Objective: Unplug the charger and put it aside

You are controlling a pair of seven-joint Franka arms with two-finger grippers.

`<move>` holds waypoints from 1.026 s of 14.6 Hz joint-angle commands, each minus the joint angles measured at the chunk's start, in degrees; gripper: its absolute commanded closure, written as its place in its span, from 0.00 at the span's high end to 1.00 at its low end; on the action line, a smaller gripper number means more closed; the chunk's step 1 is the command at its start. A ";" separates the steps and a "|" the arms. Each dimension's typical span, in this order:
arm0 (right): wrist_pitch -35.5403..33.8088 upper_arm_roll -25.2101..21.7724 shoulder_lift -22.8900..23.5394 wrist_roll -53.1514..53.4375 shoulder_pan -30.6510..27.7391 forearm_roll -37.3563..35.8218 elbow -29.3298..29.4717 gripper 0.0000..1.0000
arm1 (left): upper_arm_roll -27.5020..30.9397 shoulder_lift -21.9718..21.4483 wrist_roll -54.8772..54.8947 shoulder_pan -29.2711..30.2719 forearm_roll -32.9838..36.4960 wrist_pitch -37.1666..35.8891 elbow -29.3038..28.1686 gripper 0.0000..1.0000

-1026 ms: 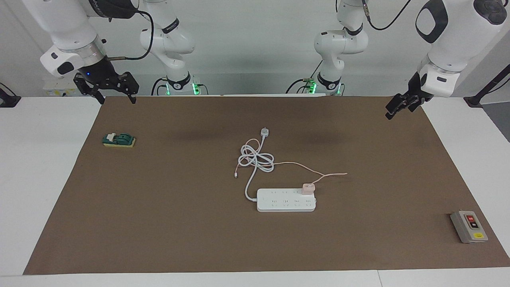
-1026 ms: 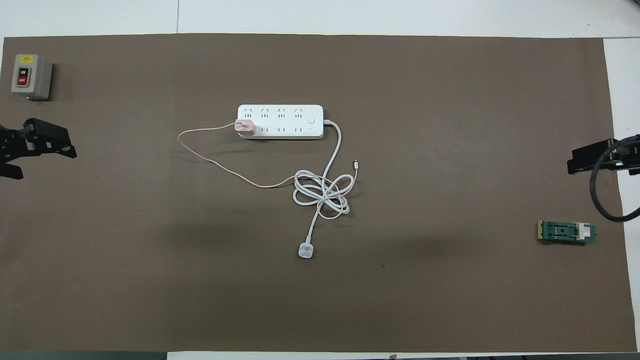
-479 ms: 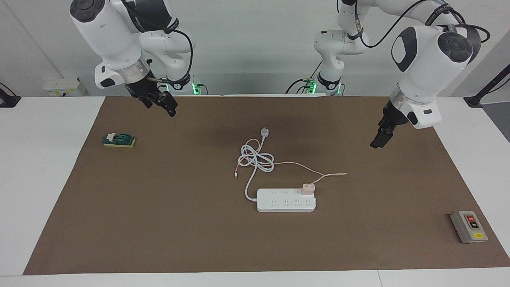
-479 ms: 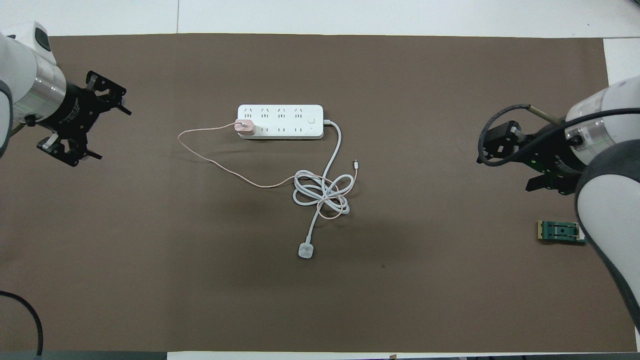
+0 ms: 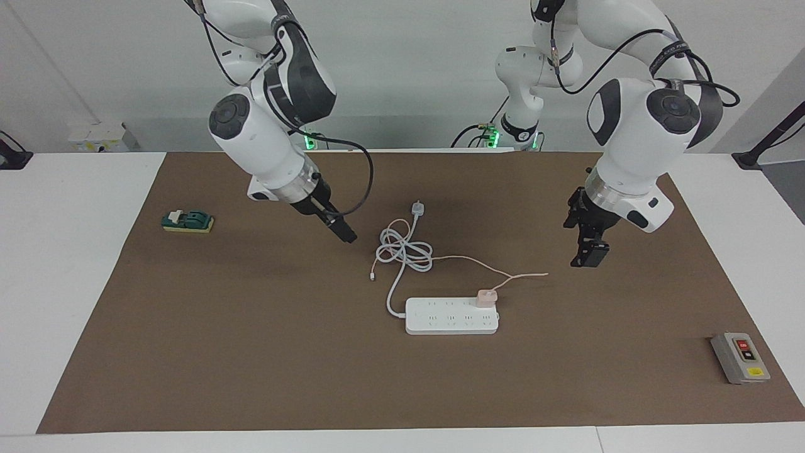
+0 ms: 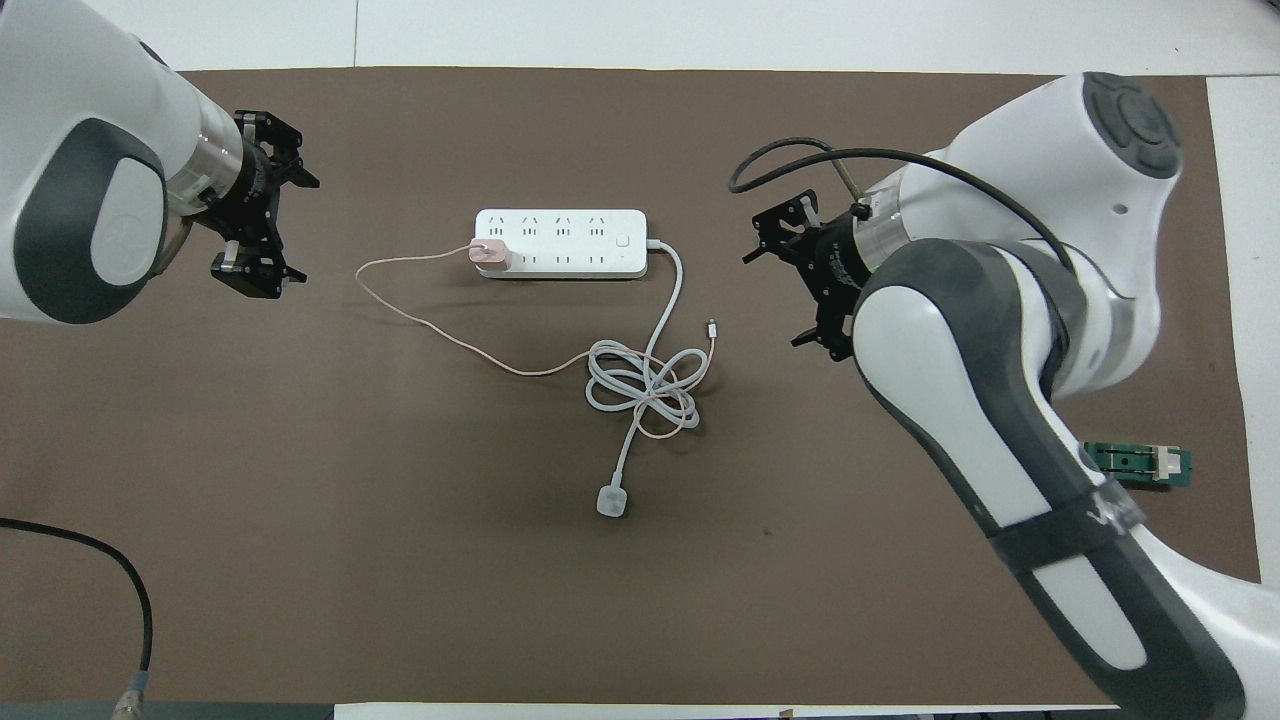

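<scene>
Next, my left gripper grabs the charger by its solid cube body (image 6: 489, 253) to unplug it, since the charger's thin pink cable (image 6: 414, 317) trails slack over the mat.
The charger (image 5: 486, 297) (image 6: 489, 253) is a small pale pink cube plugged into the white power strip (image 5: 451, 316) (image 6: 560, 243), at the strip's end toward the left arm. Its thin pink cable (image 5: 522, 275) (image 6: 400, 300) loops out over the mat and runs back into the coiled white cord (image 5: 405, 251) (image 6: 645, 385). My left gripper (image 5: 590, 259) (image 6: 300, 232) hangs open over the mat just past that loop, holding nothing. My right gripper (image 5: 346, 236) (image 6: 772, 300) is open and empty above the mat, beside the coil toward the right arm's end.
The strip's white plug (image 5: 418, 208) (image 6: 612, 500) lies nearer to the robots than the coil. A green knife switch on a yellow base (image 5: 187, 221) (image 6: 1145, 463) sits toward the right arm's end. A grey switch box (image 5: 740, 357) rests at the mat's corner toward the left arm's end.
Both arms have swung in from the mat's ends toward the middle and come lower. The charger, strip and cords have not moved.
</scene>
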 commanded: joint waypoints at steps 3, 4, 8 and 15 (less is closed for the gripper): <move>2.94 -0.14 13.58 13.71 2.93 4.59 12.53 1.00 | 0.90 9.19 -8.60 -3.19 -0.32 0.68 8.60 1.00; 4.51 -0.14 15.25 14.60 3.55 7.29 13.07 1.00 | 0.90 10.68 -9.13 -3.98 -0.32 0.77 9.48 1.00; 7.87 -0.14 22.28 15.22 4.95 13.91 16.66 1.00 | 0.90 14.47 -16.68 -6.71 -0.32 7.43 10.20 1.00; 7.08 -0.06 37.06 17.86 5.04 20.24 32.75 1.00 | 1.08 20.54 -18.37 -11.81 -0.14 7.54 12.66 1.00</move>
